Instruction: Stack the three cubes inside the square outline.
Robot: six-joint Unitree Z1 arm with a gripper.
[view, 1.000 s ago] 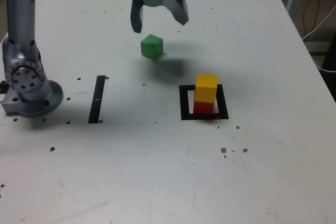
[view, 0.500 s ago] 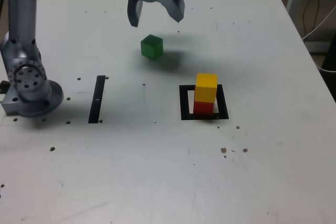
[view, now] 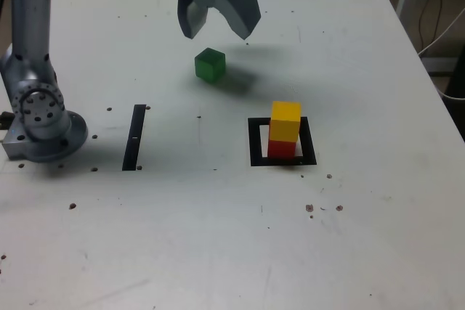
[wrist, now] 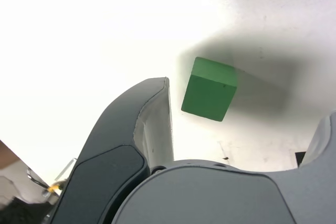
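The gripper grabs the green cube by its opposite sides next, to finish the stack inside the square outline.
The green cube lies alone on the white table, toward the back. My gripper hangs just behind and above it, jaws wide open and holding nothing. The wrist view has the green cube on the table between the two spread fingers, clear of both. To the exterior view's right, the yellow cube sits on the red cube inside the square outline.
A narrow black strip lies flat at the exterior view's left, near the arm's grey base. Small dark specks dot the table. The table's right edge runs past cables on the floor.
The open gripper has shifted slightly near the green cube, coming down a little. The cubes have not moved.
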